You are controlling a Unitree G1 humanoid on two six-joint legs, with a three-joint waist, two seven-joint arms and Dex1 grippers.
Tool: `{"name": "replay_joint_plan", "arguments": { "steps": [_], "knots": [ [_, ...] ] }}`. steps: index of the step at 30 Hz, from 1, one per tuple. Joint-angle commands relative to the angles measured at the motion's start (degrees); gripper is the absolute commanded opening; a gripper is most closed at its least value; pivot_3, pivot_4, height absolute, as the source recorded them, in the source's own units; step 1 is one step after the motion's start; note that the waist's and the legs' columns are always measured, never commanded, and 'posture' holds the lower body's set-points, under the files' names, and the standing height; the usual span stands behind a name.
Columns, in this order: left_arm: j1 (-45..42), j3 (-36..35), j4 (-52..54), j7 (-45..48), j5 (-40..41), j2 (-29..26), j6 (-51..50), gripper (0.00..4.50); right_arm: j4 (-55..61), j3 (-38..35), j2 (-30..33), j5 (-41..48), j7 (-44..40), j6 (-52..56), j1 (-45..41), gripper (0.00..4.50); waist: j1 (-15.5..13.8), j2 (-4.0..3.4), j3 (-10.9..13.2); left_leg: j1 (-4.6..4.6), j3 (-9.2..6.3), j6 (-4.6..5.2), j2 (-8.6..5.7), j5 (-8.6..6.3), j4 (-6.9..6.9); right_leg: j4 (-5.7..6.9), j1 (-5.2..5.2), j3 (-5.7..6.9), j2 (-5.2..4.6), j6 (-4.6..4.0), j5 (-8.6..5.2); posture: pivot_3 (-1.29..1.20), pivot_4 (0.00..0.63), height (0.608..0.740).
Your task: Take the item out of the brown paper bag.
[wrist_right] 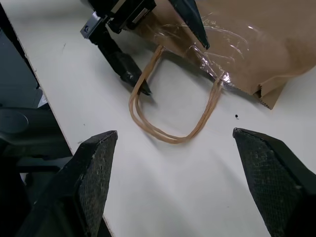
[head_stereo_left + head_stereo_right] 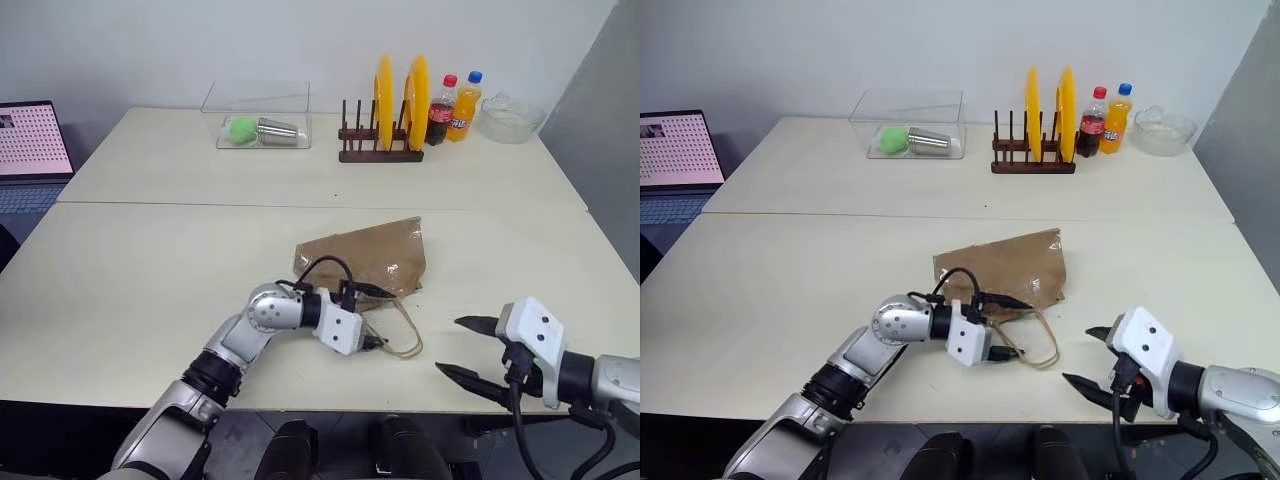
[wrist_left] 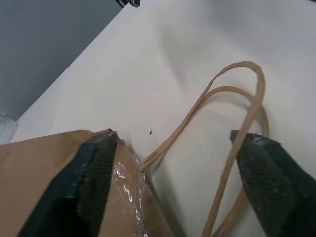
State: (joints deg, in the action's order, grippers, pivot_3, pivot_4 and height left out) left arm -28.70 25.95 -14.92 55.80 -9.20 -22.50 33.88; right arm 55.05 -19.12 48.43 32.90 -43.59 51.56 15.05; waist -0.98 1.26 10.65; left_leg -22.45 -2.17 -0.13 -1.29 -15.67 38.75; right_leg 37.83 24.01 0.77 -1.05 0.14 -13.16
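The paper bag (image 2: pixel 370 250) lies flat and wide on the tabletop. My left gripper grabs the bag by its upper looped handle (image 2: pixel 411 322) next, which trails free.
The brown paper bag (image 2: pixel 370 250) lies flat and creased on the near table, and its two tan looped handles (image 2: pixel 405 335) trail toward the front edge. My left gripper (image 2: pixel 378 317) is open at the bag's mouth. One of its fingers (image 3: pixel 94 182) rests over the taped bag edge and the other stands beyond the handles (image 3: pixel 237 98). The bag is in plain view. My right gripper (image 2: pixel 462 350) hangs open to the right of the handles, apart from them, with nothing between its fingers. In the right wrist view it faces the handles (image 1: pixel 173 123) and the bag (image 1: pixel 256 39).
On the far table stand a wooden rack (image 2: pixel 380 152) with yellow plates, a cola bottle (image 2: pixel 441 110), an orange soda bottle (image 2: pixel 466 105) and a glass bowl (image 2: pixel 512 118). A clear box (image 2: pixel 262 115) sits mid-back, with a laptop (image 2: pixel 30 140) at far left. The table's front edge is close in front of the handles.
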Motion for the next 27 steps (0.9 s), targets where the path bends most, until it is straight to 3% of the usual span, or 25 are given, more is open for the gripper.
{"name": "replay_joint_plan", "arguments": {
  "steps": [1, 9, 17, 27],
  "knots": [
    [-0.7, 0.4, 1.5, -0.2, 0.3, 0.0, 0.0, 2.62, 4.1, -0.6, 0.9, 1.6, 0.8, -1.0, -0.6, 3.96, 0.0, 0.00, 0.0, 0.00, 0.01, 0.00, 0.00, 0.00, 0.00, 0.00, 0.00, 0.00, 0.00, 0.00, 0.00, 0.00, 0.150, 0.740],
    [-1.8, -3.2, 8.4, 1.8, 9.6, 1.4, -16.1, 0.04, 4.9, 0.4, 2.5, 2.4, 1.9, -2.2, -0.5, 3.96, 0.0, 0.00, 0.0, -0.01, -0.01, 0.00, 0.00, 0.00, 0.01, 0.00, 0.00, 0.01, 0.00, 0.01, 0.00, 0.00, 0.150, 0.740],
    [-4.7, -7.0, 12.6, 1.1, 15.1, 2.3, -29.5, 0.04, 4.8, 12.5, 7.8, -3.2, 3.3, -8.4, -6.8, 3.96, 0.2, 0.00, 0.0, -0.01, -0.01, 0.00, -0.01, 0.00, 0.02, -0.01, -0.01, 0.01, 0.02, 0.02, -0.01, 0.00, 0.150, 0.740],
    [-4.7, -7.8, 13.9, 1.3, 15.0, 1.6, -31.3, 0.04, -5.1, 32.1, 7.1, -17.5, 1.0, -15.7, -23.0, 3.96, 0.6, 0.02, 0.0, -0.02, -0.04, -0.01, -0.02, 0.01, 0.02, -0.04, 0.00, 0.01, 0.01, 0.03, -0.02, 0.00, 0.150, 0.740]
  ]
}}
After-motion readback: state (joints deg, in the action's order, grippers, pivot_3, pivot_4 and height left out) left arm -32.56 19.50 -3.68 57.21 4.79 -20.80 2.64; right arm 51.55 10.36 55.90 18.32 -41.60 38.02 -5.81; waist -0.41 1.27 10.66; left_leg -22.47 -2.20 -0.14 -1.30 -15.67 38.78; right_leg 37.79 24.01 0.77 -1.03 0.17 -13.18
